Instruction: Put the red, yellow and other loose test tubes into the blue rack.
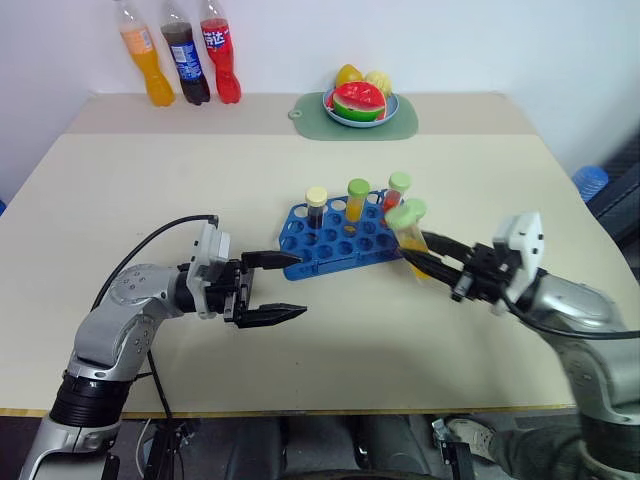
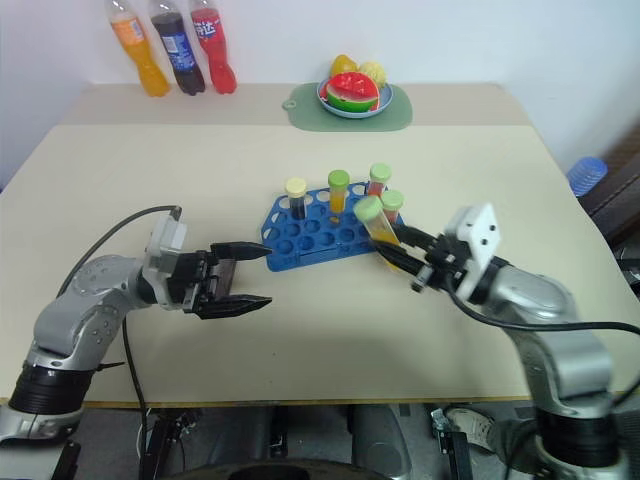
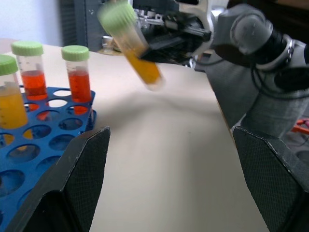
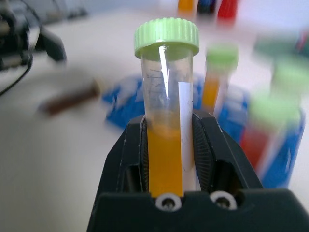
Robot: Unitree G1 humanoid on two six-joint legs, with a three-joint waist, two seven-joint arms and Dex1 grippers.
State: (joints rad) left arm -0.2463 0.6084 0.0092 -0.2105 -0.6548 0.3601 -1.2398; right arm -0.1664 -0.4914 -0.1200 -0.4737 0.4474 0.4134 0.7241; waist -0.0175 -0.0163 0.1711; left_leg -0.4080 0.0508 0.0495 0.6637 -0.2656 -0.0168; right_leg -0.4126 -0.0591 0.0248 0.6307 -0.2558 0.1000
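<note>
The tilted yellow tube is outside the blue rack's holes and would fall short, so I need to move it about 6 cm across toward them and lower it about 8 cm before my right gripper opens.
The blue rack (image 1: 335, 240) lies mid-table. Standing in it are a dark brown test tube with a yellow cap (image 1: 316, 206), a yellow one with a green cap (image 1: 357, 198) and two red ones with green caps (image 3: 29, 72) (image 3: 77, 75). My right gripper (image 1: 420, 256) is shut on another yellow test tube with a green cap (image 4: 166, 111), held tilted in the air just past the rack's right end. My left gripper (image 1: 300, 285) is open and empty, level with the table at the rack's left front corner, its upper finger (image 1: 268, 259) close to the rack's edge.
Three soft-drink bottles (image 1: 180, 55) stand at the table's back left. A green mat with a fruit bowl (image 1: 358, 105) sits at the back centre. Bare tabletop (image 1: 380, 330) stretches in front of the rack down to the near edge.
</note>
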